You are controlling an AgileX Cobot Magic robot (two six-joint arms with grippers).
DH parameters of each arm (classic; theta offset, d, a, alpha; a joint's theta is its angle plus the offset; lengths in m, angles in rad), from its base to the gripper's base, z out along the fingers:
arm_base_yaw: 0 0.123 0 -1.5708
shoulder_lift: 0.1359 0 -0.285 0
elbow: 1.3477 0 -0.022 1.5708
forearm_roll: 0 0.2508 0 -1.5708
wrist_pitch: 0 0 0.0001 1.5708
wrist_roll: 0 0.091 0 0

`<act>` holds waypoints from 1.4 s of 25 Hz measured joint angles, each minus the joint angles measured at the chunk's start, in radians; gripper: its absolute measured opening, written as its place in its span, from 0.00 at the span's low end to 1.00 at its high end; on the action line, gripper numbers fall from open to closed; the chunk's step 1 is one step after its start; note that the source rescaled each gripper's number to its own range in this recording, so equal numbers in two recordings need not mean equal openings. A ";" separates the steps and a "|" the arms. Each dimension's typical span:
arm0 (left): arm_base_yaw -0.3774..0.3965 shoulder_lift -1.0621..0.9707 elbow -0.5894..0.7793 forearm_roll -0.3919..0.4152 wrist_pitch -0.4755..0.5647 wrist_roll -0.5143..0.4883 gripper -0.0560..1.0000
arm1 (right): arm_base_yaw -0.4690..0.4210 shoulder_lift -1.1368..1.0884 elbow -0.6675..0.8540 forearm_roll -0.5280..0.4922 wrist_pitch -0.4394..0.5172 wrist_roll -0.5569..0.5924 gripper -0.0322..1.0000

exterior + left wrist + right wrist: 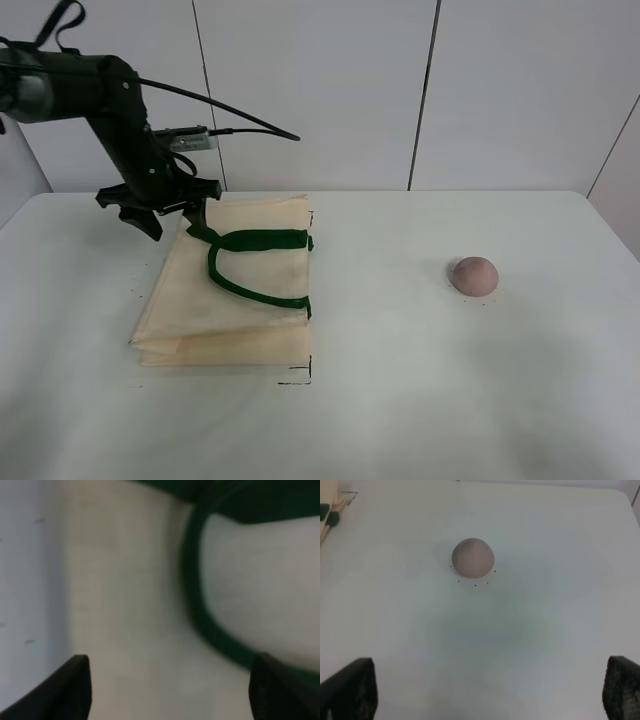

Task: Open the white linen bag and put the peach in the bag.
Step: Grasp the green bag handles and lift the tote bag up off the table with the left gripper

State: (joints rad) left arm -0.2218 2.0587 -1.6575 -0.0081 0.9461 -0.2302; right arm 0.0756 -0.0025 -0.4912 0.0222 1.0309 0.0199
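Observation:
My left gripper grabs the bag's green handle by its curved middle (213,264) next, to open the white linen bag for the peach (474,275).
The white linen bag (235,290) lies flat and closed on the left half of the table, its dark green handles (255,265) lying on top. My left gripper (172,218) is open and hangs just over the bag's far left corner. In the left wrist view the bag's cloth (125,605) and a green handle (200,625) fill the frame between the open gripper (170,690). The peach (474,275) sits alone on the right. My right gripper (485,695) is open, well short of the peach (473,557), and does not show in the exterior high view.
The white table (420,400) has small black corner marks (300,378) by the bag and black dots (475,584) around the peach. A corner of the bag (327,515) shows in the right wrist view. A panelled wall (320,90) stands behind the table.

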 joint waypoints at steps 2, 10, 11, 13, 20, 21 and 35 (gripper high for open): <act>-0.028 0.034 -0.019 0.008 -0.009 -0.049 0.98 | 0.000 0.000 0.000 0.000 0.000 0.000 1.00; -0.066 0.122 -0.025 0.017 -0.090 -0.112 0.98 | 0.000 0.000 0.000 0.000 0.000 0.000 1.00; -0.066 0.132 -0.025 0.021 -0.099 -0.116 0.98 | 0.000 0.000 0.000 0.000 0.000 0.000 1.00; -0.066 0.151 -0.025 0.037 -0.117 -0.124 0.98 | 0.000 0.000 0.000 0.000 0.000 0.000 1.00; -0.066 0.207 -0.025 0.091 -0.154 -0.163 0.98 | 0.000 0.000 0.000 0.000 0.000 0.000 1.00; -0.066 0.215 -0.025 0.093 -0.156 -0.163 0.98 | 0.000 0.000 0.000 0.000 0.000 0.000 1.00; -0.070 0.239 -0.030 0.078 -0.166 -0.166 0.30 | 0.000 0.000 0.000 0.000 0.000 0.000 1.00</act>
State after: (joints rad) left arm -0.2914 2.2979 -1.6880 0.0701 0.7800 -0.3964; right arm 0.0756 -0.0025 -0.4912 0.0222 1.0309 0.0199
